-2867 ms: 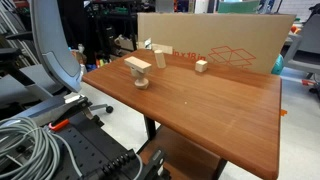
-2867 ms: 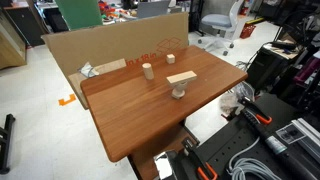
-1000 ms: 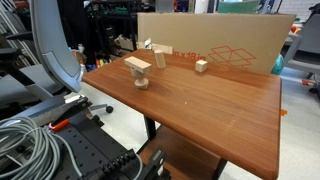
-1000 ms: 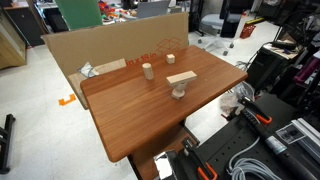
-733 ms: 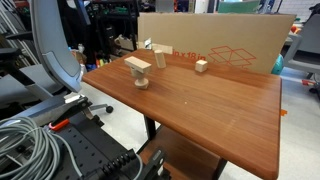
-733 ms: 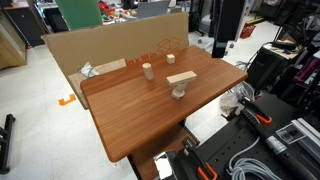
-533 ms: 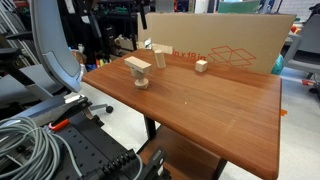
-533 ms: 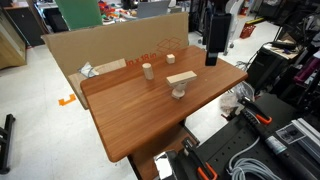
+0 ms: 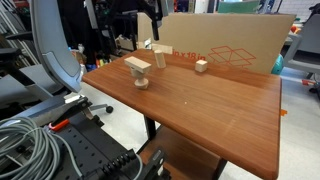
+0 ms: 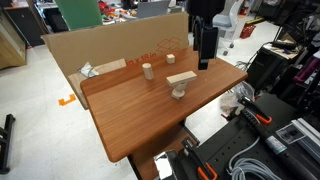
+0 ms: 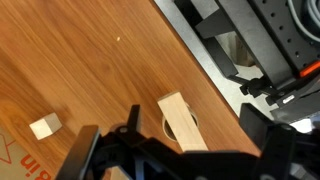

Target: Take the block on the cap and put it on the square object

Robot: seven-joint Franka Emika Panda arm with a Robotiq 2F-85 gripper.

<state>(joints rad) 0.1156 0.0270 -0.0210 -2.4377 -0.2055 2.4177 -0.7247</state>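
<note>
My gripper will hold the block from above by its long sides next, so its flat bottom stays free for the square object.
The block (image 9: 137, 65) is a flat pale wood slab that lies on the small round cup (image 9: 141, 81) near a table corner. Both exterior views show them, the block (image 10: 181, 78) resting on the cup (image 10: 179, 92). The square object, a small cube (image 9: 201, 66) (image 10: 170, 59), stands near the cardboard. My gripper (image 10: 203, 64) hangs open and empty above the table, beside and above the block, and it shows at the top of an exterior view (image 9: 156, 32). In the wrist view the open jaws (image 11: 175, 140) frame the block (image 11: 183, 122), with the cup's rim (image 11: 164, 128) under it and the cube (image 11: 43, 127) at left.
A taller upright wooden piece (image 9: 160, 57) (image 10: 148, 71) stands between block and cardboard. A cardboard wall (image 9: 225, 42) (image 10: 110, 50) lines the table's back edge. Grey cables (image 9: 30, 140) and black equipment (image 10: 270, 130) lie beyond the table edge close to the cup.
The arm has come into view and moved down and in toward the block. The block, cup and cube have not moved.
</note>
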